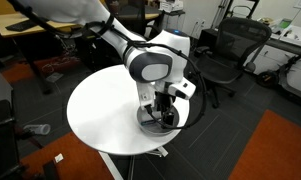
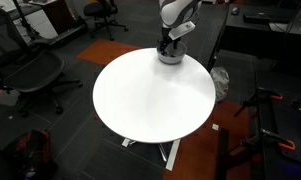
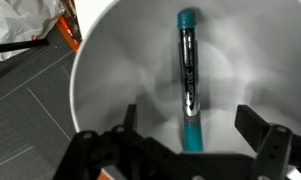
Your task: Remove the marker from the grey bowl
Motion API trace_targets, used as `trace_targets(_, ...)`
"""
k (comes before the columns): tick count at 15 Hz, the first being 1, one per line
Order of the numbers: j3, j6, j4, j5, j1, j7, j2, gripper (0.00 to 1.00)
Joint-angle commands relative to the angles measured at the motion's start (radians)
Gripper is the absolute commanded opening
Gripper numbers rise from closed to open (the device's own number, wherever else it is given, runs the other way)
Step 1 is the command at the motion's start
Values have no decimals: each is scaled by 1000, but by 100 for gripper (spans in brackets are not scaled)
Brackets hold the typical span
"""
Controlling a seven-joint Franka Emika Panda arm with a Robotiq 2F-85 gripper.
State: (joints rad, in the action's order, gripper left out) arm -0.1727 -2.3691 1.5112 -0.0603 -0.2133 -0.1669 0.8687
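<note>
The marker's teal near end [image 3: 192, 133] is between my open fingers, so my gripper would hold the marker if I closed it now.
In the wrist view the teal-blue marker [image 3: 187, 80] lies on the bottom of the grey bowl [image 3: 110, 70], its dark shiny middle running away from me. My gripper [image 3: 188, 128] is open, its two fingers down inside the bowl on either side of the marker's near end, not touching it. In both exterior views the gripper [image 1: 165, 108] [image 2: 169, 44] hangs straight down into the bowl [image 1: 147, 122] [image 2: 171, 58] near the edge of the white round table [image 1: 100, 110] [image 2: 150, 95]. The marker is hidden in the second exterior view, but in the first its teal end shows inside the bowl, left of the gripper.
Office chairs [image 1: 235, 50] [image 2: 30, 70] stand around the table. Grey carpet, a white plastic bag [image 3: 25, 25] and an orange object [image 3: 68, 30] lie on the floor beside the bowl's table edge.
</note>
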Motion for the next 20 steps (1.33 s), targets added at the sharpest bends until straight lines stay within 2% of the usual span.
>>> trace_targets(1, -2, 23, -37, -12, 1, -30, 25, 75)
trace_targets(2, -1, 21, -39, -12, 1, -29, 28, 74)
trace_targets(3, -2, 21, -42, -11, 3, -30, 31, 68)
trace_targets(8, -3, 21, -44, -11, 4, -32, 34, 27)
trace_targets(12, -1, 27, -43, -12, 4, -31, 31, 0)
trace_targets(14, -5, 45, -30, -10, 10, -37, 7, 5)
trace_targets(20, -25, 40, 89, 8, 41, -57, -155, 5)
